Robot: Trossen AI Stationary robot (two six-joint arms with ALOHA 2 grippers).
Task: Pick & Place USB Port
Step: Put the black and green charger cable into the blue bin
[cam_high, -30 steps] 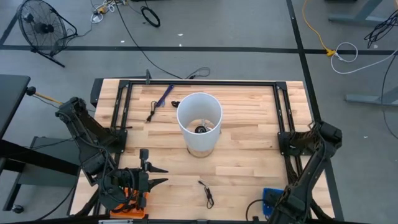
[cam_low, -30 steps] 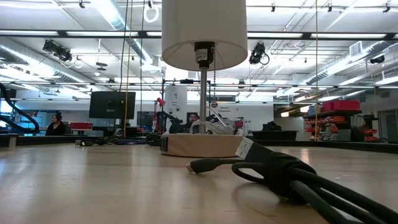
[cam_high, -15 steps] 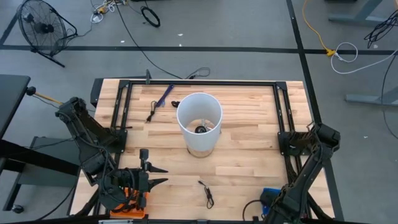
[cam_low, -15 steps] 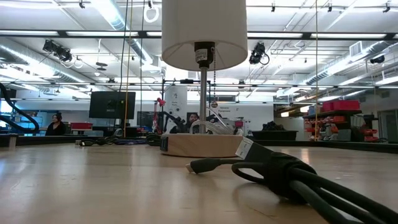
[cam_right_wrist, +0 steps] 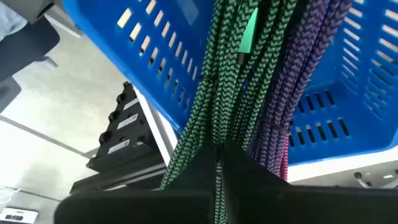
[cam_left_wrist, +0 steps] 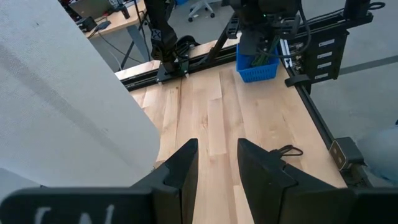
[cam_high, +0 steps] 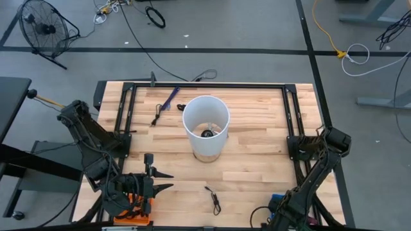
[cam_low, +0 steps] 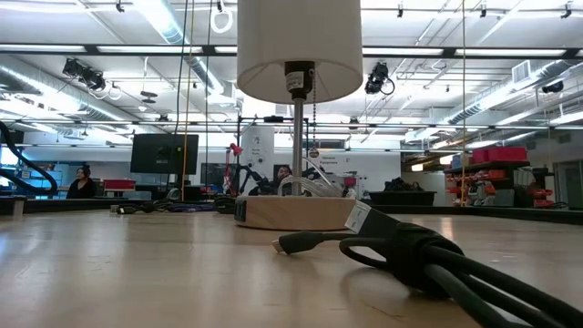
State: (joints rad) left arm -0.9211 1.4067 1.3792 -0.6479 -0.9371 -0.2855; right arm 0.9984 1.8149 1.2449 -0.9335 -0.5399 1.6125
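The green braided pieces are inside the blue basket's near rim (cam_right_wrist: pixel 339 155) and would stay in the basket, so my right gripper should release them now.
A white lamp (cam_high: pixel 205 125) stands mid-table on a wooden base (cam_low: pixel 296 212). A black USB cable (cam_high: pixel 213 199) lies coiled on the near part of the table and fills the foreground of the low view (cam_low: pixel 410 251), its plug (cam_low: pixel 301 242) flat on the wood. My left gripper (cam_high: pixel 160 181) hovers open at the near left, its fingers (cam_left_wrist: pixel 186 165) pointing toward the table's right. My right gripper (cam_right_wrist: pixel 219 163) is at the near right over a blue basket (cam_right_wrist: pixel 348 74) and shut on braided cables from it. The high view shows only the right arm (cam_high: pixel 302 189) over the basket (cam_high: pixel 276 199). My right gripper pinches a bundle of green braided cable strands (cam_right_wrist: pixel 208 134) between its two fingers. The strands run straight from the fingertips into the blue basket, beside purple braided strands (cam_right_wrist: pixel 292 93). The fingers lie along the strands. Which end of the cable they have, I cannot tell.
A blue cable (cam_high: pixel 168 99) and a short black cable (cam_high: pixel 156 117) lie at the far left of the table, inside the black frame rail (cam_high: pixel 205 86). Wood with the black USB cable on it stretches between the lamp and the near edge. The lamp shade (cam_left_wrist: pixel 56 93) stands close beside my left gripper.
My right arm has swung a little toward the table's left and near edge, and now hides more of the blue basket. The left arm, the lamp and the black cable have kept still.
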